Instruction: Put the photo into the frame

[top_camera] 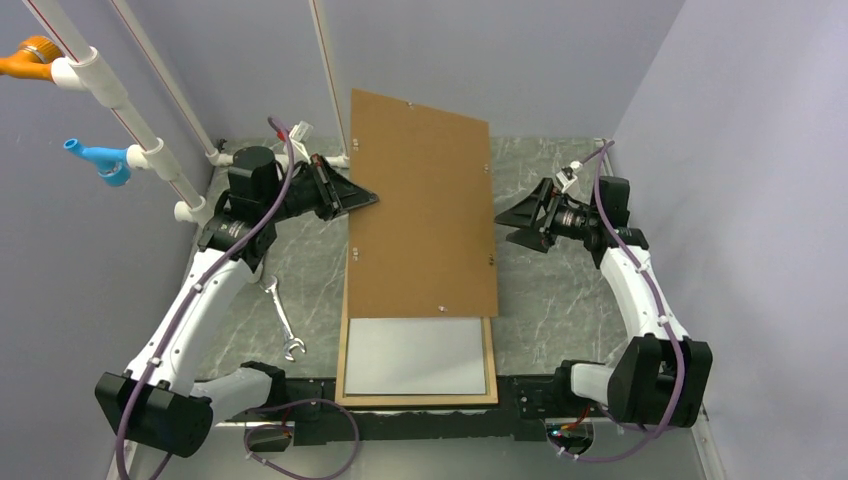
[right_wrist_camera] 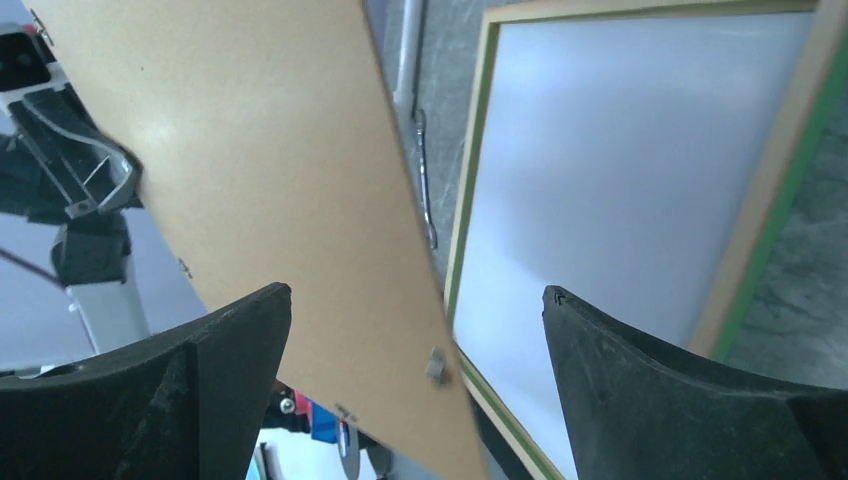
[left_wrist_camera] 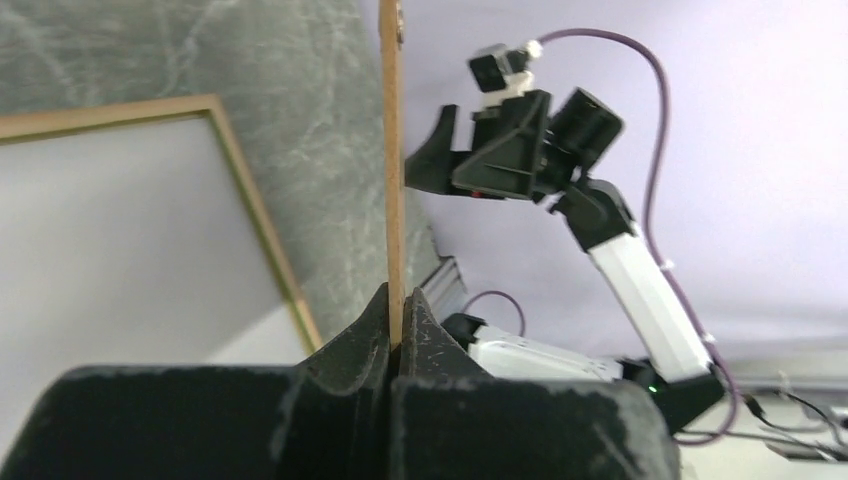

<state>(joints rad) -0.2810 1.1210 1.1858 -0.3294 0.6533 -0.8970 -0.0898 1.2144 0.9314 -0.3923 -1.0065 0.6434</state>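
Note:
The backing board should go over the photo in the frame, so the robot's right gripper will next grab the board by its free long edge.
The frame lies flat at the table's near edge, tan face up with a green outer side. The photo lies inside it, plain white back up. A plain brown backing board hangs tilted above the frame's far part and hides it. My left gripper is shut on the board's left edge, which shows as a thin strip between the pinched fingertips of that gripper. My right gripper stands open just off the board's right edge, holding nothing; in its wrist view the board passes between the spread fingers of the gripper.
A metal wrench lies on the marble table left of the frame. White pipes with an orange fitting and a blue fitting stand at the far left. Grey walls close in both sides and the back.

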